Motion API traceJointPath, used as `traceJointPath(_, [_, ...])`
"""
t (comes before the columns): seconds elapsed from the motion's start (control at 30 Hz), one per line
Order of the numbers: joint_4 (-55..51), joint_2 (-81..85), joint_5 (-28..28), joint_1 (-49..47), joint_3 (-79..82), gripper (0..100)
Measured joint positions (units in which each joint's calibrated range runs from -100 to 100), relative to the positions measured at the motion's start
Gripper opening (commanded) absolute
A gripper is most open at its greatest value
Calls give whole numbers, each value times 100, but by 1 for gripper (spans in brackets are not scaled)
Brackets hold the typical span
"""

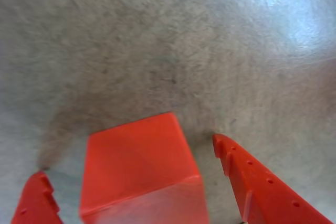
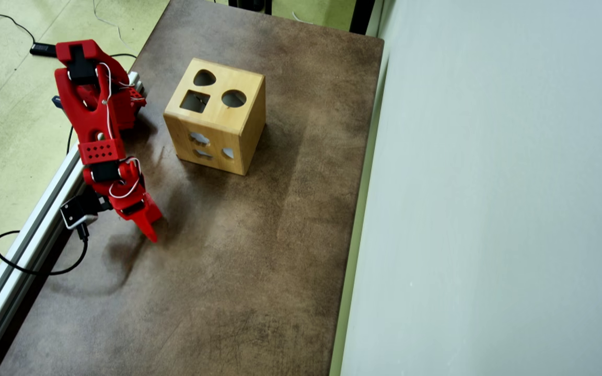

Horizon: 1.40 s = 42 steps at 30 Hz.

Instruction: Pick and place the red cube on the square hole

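Observation:
The red cube (image 1: 139, 166) should go on the square hole, so my gripper will next grab the cube by its two opposite sides to place it there.
In the wrist view the red cube (image 1: 139, 166) rests on the mottled brown mat, between the two red fingers of my gripper (image 1: 127, 156). The gripper is open, with bare mat showing on each side of the cube, wider at the left finger (image 1: 37, 200) than at the right finger (image 1: 262, 187). From overhead the gripper (image 2: 150, 232) points down at the mat near its left edge, and the arm hides the cube. The square hole (image 2: 195, 101) is a dark cut-out in the top of the wooden box (image 2: 212, 149), up and to the right of the gripper.
The box top also has a rounded-triangle hole (image 2: 204, 78) and a round hole (image 2: 233, 98). An aluminium rail (image 2: 24, 235) borders the mat's left side, with cables beyond it. A pale wall (image 2: 489, 209) stands along the right.

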<state>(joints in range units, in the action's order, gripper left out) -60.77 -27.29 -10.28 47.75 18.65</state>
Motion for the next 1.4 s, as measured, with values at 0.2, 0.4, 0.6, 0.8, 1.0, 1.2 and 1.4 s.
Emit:
traceJointPath(0.2, [0, 0, 0, -43, 0, 44])
traceJointPath(0.4, [0, 0, 0, -43, 0, 44])
traceJointPath(0.6, [0, 0, 0, -43, 0, 44])
traceJointPath(0.8, [0, 0, 0, -50, 0, 39])
traceJointPath(1.0, [32, 34, 0, -50, -36, 27])
traceJointPath(1.2, [32, 42, 0, -50, -108, 23])
traceJointPath(1.4, [32, 42, 0, -50, -108, 23])
